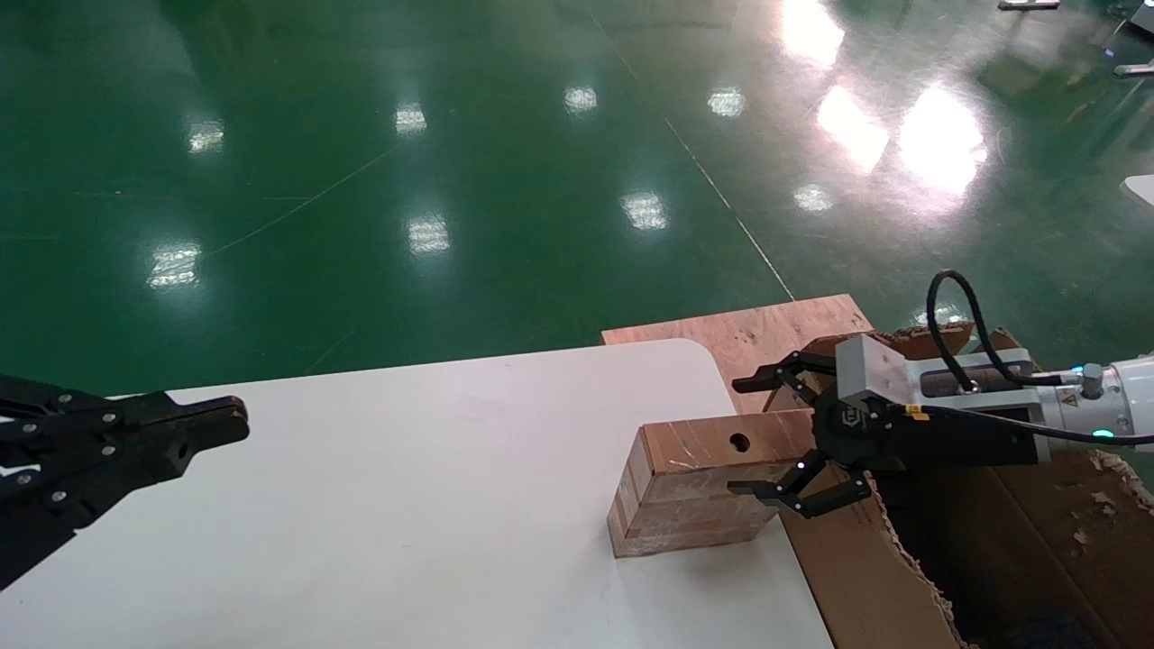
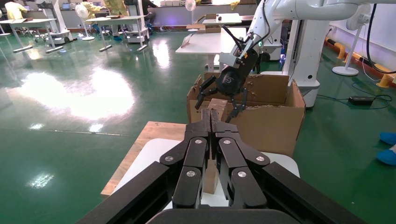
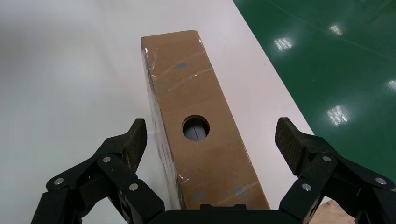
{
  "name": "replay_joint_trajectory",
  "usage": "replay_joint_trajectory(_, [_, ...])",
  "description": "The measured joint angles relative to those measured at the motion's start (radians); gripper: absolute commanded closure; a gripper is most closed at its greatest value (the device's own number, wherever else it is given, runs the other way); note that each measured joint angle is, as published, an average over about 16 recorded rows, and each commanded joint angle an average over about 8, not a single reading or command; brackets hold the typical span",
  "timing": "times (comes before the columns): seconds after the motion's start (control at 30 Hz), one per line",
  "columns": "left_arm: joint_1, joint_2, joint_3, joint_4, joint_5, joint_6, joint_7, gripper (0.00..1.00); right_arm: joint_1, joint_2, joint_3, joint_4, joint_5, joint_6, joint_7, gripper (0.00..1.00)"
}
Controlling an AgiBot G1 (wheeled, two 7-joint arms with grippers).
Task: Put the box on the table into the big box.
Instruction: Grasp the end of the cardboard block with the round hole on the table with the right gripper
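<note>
My right gripper's fingers are beside the box's long sides, around the round hole (image 3: 195, 128). My right gripper needs to close now, as that would hold the box.
The small reddish-brown box (image 1: 694, 487) with one round hole stands on its long narrow side near the right edge of the white table (image 1: 406, 505). My right gripper (image 1: 753, 435) is open and straddles the box's right end, one finger on each side, neither touching. In the right wrist view the box (image 3: 201, 121) lies between the spread fingers (image 3: 130, 142). The big box (image 1: 865, 577), a torn corrugated carton, stands just right of the table. My left gripper (image 1: 216, 424) is shut and empty, hovering over the table's left side; it also shows in the left wrist view (image 2: 210, 116).
A reddish plywood board (image 1: 748, 329) lies behind the table's far right corner. Green glossy floor surrounds the table. In the left wrist view the carton (image 2: 271, 126) stands beyond the table, with other tables and robot stands far behind.
</note>
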Motion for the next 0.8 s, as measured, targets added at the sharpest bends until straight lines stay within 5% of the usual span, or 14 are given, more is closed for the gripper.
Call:
replay_joint_trajectory(0.07, [0.0,0.0,0.0,0.0,0.0,0.0,0.0,0.0,0.0,0.0,0.0,0.0,0.0,0.0,0.0,0.91])
replay_joint_trajectory(0.13, [0.0,0.0,0.0,0.0,0.0,0.0,0.0,0.0,0.0,0.0,0.0,0.001,0.0,0.0,0.0,1.0])
replay_joint_trajectory(0.8, [0.0,0.0,0.0,0.0,0.0,0.0,0.0,0.0,-0.003,0.001,0.005,0.004,-0.001,-0.001,0.001,1.0])
